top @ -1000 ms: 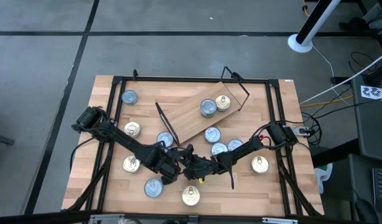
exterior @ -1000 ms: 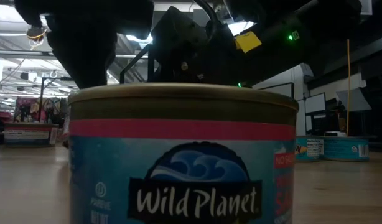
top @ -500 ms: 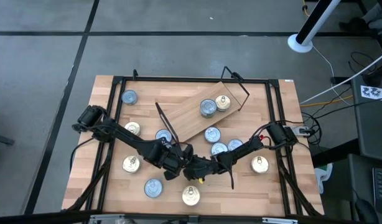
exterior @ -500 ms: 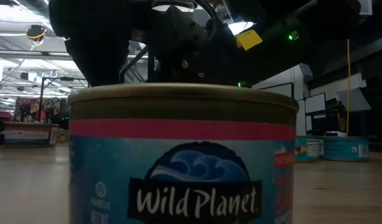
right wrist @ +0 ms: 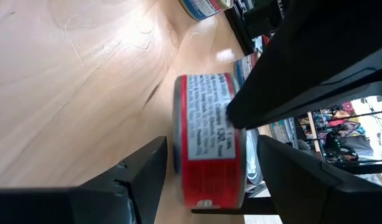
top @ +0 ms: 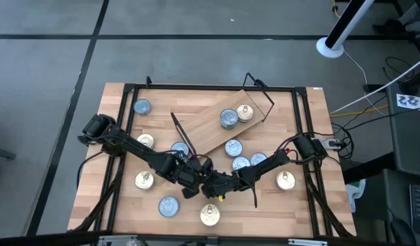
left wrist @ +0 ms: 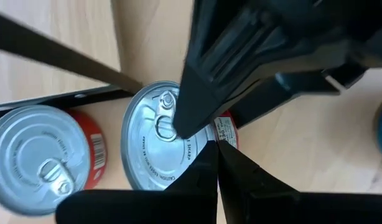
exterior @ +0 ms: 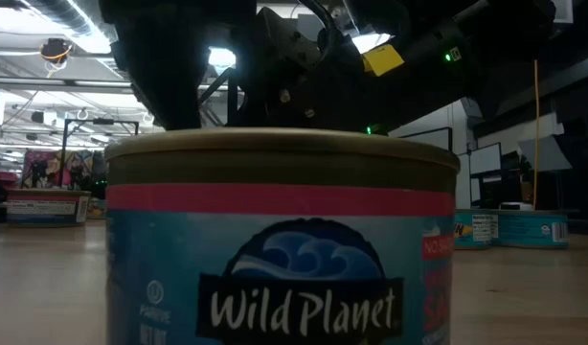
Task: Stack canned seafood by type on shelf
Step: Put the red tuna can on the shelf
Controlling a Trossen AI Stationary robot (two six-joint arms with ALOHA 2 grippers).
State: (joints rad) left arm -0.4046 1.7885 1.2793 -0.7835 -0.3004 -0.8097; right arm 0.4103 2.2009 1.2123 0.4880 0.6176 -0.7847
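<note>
My right gripper should close on the red-labelled tin [right wrist: 206,140] now, because its fingers are on both sides, level with the tin's flat ends.
A red-labelled tin [right wrist: 206,140] with a silvery pull-ring top [left wrist: 157,140] stands on the table near the shelf's black wire leg [left wrist: 60,102]. In the high view both grippers hide it. My right gripper [right wrist: 209,186] is open, one finger on each side of this tin. My left gripper [left wrist: 216,152] is shut, its tips at the tin's top rim. The shelf [top: 210,130], a light plank, lies aslant at mid-table and carries a silvery-topped tin [top: 228,118] and a gold tin [top: 245,113]. My left gripper's shut fingertips meet the tin's top rim [left wrist: 209,144] on its red-labelled side, slanting down from above. The tin stands upright on the table. My right gripper: gaps show between both fingers and the tin's walls, so I cannot tell whether it touches.
Several tins lie loose around the grippers, among them a second red-labelled one [left wrist: 41,155] and a blue cluster [top: 241,163]. A blue Wild Planet tin [exterior: 280,240] at the near edge fills the low view. Black frame rails [top: 124,137] run along the table's sides.
My left gripper has turned a little above the tin, its body swinging slightly toward the table's right, and it stays shut. My right gripper and the tin have kept still.
</note>
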